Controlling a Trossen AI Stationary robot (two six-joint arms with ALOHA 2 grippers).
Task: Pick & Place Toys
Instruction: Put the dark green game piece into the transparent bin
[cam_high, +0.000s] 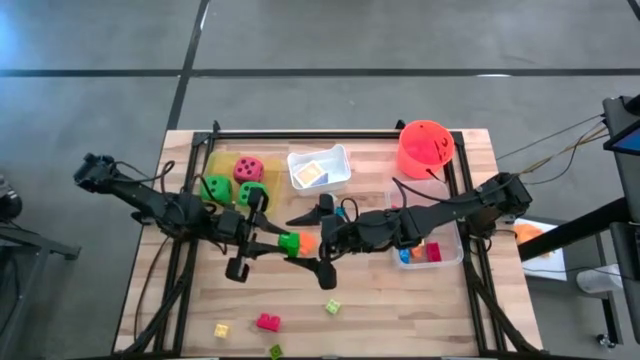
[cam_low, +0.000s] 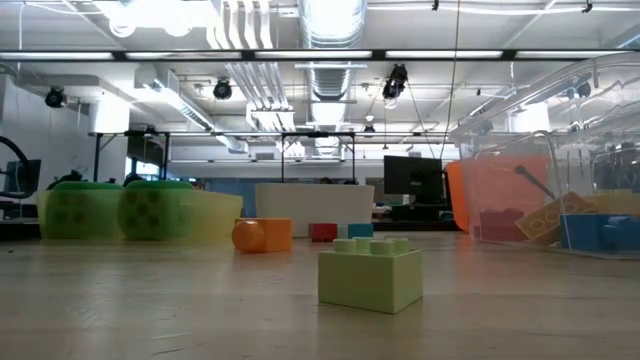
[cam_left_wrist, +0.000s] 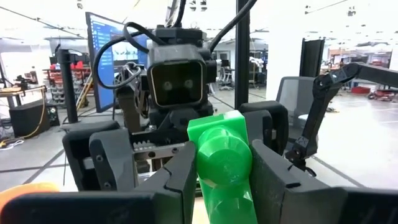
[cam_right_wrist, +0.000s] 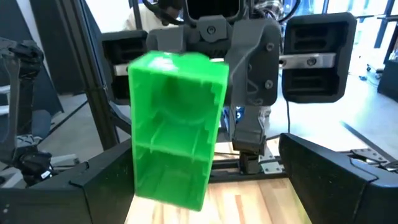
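Observation:
The green brick (cam_high: 289, 242) needs to go in the clear tray (cam_high: 440, 236), so my right gripper will next grab the brick by its long sides.
A bright green brick (cam_high: 289, 242) hangs above the middle of the table, with my left gripper (cam_high: 279, 242) shut on it. My right gripper (cam_high: 312, 245) faces it from the table's right side and is open. Its two fingers (cam_right_wrist: 93, 186) stand on either side of the brick's hollow underside (cam_right_wrist: 177, 149) without touching. An orange brick (cam_low: 262, 235) lies on the table under the two grippers. Two green dice (cam_high: 215, 187) and a pink-red die (cam_high: 249, 168) sit in the yellow tray (cam_high: 222, 160). My left gripper pinches the green brick's two opposite side walls (cam_left_wrist: 205, 186) between its two fingers (cam_left_wrist: 177, 180). The fingers come level from the table's left side. The brick is lifted clear of the table, its round stud (cam_left_wrist: 224, 155) toward my left wrist and its hollow side toward the right gripper.
A white tray (cam_high: 335, 158) holding a card stands at the back, with an orange-red bucket (cam_high: 425, 148) at the back right. A clear tray (cam_high: 452, 258) with blue and red bricks stands on the right. Loose bricks lie near the front edge: yellow (cam_high: 222, 329), red (cam_high: 267, 321), light green (cam_high: 331, 307).

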